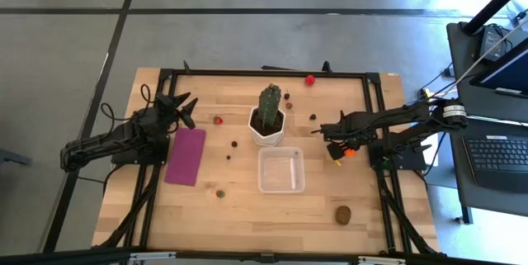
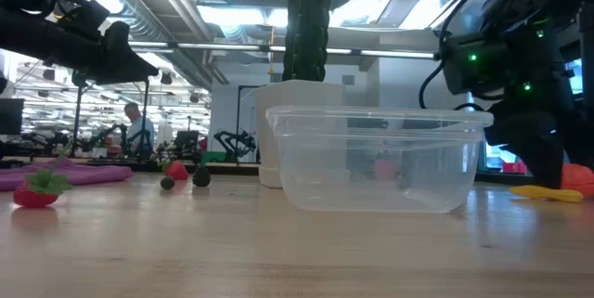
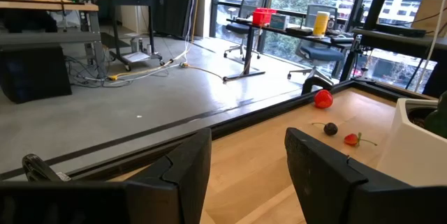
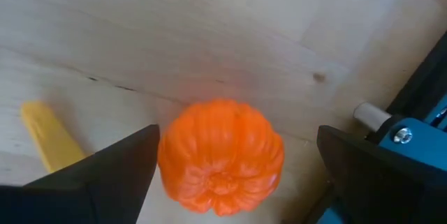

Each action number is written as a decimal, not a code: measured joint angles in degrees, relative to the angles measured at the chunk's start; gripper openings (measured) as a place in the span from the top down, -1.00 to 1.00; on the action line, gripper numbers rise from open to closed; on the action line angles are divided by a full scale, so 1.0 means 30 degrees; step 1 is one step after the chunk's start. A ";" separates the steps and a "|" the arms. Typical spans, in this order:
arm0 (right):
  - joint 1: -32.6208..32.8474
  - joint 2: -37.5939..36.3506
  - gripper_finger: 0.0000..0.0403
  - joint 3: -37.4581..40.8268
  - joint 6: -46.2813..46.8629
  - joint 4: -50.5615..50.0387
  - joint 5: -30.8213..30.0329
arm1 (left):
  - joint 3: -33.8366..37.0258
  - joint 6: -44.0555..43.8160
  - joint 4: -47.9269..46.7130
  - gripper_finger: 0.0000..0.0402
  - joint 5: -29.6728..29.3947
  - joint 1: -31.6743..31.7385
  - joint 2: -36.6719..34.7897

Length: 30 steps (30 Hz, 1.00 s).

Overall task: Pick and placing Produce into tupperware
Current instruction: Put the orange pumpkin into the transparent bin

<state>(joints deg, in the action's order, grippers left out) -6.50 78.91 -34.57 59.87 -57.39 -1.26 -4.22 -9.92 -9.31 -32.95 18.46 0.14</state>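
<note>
My right gripper is ready to close on the orange pumpkin: its fingers reach down on either side of the pumpkin in the right wrist view, close over the table.
The clear square tupperware (image 1: 280, 170) (image 2: 376, 163) stands on the wood table in front of the cactus pot. Tiny produce pieces lie scattered: a red one (image 1: 309, 79), a strawberry (image 1: 218, 120) (image 2: 37, 189), dark bits (image 1: 233, 143), and a brown piece (image 1: 343, 214). My right gripper (image 1: 342, 148) (image 4: 239, 144) is open and points down over an orange pumpkin piece (image 4: 222, 155) (image 1: 350, 153) that lies on the table, one finger on each side of it. A yellow piece (image 4: 49, 137) lies beside it. My left gripper (image 1: 186, 104) (image 3: 248, 161) is part open, raised above the table's far left part. My right gripper has one finger (image 4: 122, 172) right against the side of the pumpkin piece (image 4: 167, 158), and I cannot tell whether it touches. The other finger (image 4: 370, 172) stands clear of the pumpkin, which rests on the table.
A green cactus in a white pot (image 1: 268, 120) stands at mid-table, just beyond the tupperware. A flat magenta rectangle (image 1: 186, 156) lies to the left. A black frame (image 1: 378, 116) runs along the table's edges. Bare wood lies near the front edge.
</note>
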 joint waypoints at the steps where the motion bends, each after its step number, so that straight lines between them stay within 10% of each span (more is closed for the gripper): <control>1: -0.0003 0.0073 -0.92 0.0000 -0.0011 0.0028 0.0019 | -0.0003 0.0003 -0.0003 0.12 0.0006 0.0006 0.0006; 19: 0.0000 0.0200 -0.22 -0.0007 -0.0025 0.0978 0.0867 | -0.0001 0.0003 0.0000 0.12 0.0004 0.0007 0.0000; 30: 0.0000 -0.0125 -0.28 0.0000 0.0033 0.0979 0.0939 | 0.0003 0.0003 0.0004 0.12 0.0000 0.0007 0.0000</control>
<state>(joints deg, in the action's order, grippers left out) -6.50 78.53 -34.57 59.96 -54.46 1.56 -4.21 -9.91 -9.30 -32.95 18.48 0.14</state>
